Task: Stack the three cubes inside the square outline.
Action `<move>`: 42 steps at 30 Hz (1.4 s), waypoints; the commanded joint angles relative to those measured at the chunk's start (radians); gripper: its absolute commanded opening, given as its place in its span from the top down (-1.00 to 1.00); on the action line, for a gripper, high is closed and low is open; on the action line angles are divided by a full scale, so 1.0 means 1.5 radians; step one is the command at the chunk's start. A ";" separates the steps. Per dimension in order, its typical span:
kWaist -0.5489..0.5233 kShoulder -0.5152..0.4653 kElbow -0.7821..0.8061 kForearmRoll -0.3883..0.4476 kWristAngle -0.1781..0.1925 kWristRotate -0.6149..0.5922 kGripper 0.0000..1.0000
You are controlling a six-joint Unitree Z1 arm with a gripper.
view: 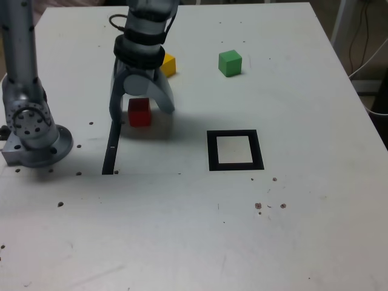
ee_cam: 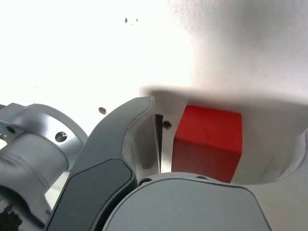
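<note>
My fingers are low on either side of the red cube, where closing would catch it, so it is time to close on the cube now.
The red cube [view: 139, 113] sits on the white table, and my gripper [view: 140, 111] stands open astride it, one finger on each side with gaps showing. In the wrist view the red cube [ee_cam: 207, 144] lies between the wide-spread fingers [ee_cam: 137, 130], not clamped. Just behind the gripper is the yellow cube [view: 168, 64], partly hidden by the wrist. Further to the exterior view's right, the green cube [view: 230, 63] stands alone. The square outline [view: 212, 151], black with a white centre, lies to the exterior view's right of the red cube and nearer the camera, with nothing in it.
A thin black strip [view: 111, 148] runs along the table beside the gripper's left finger in the exterior view. The arm's base [view: 33, 136] is mounted at the table's left edge. Small dark specks dot the tabletop [view: 267, 206].
</note>
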 commanded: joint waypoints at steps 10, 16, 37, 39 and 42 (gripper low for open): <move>0.003 0.003 0.004 -0.001 0.007 -0.018 -0.32; -0.003 0.001 -0.004 0.003 0.028 -0.027 0.23; -0.009 -0.001 -0.011 0.010 0.033 -0.027 0.39; -0.009 -0.003 -0.013 0.012 0.033 -0.027 0.39; -0.013 -0.007 -0.021 0.025 0.033 -0.028 0.39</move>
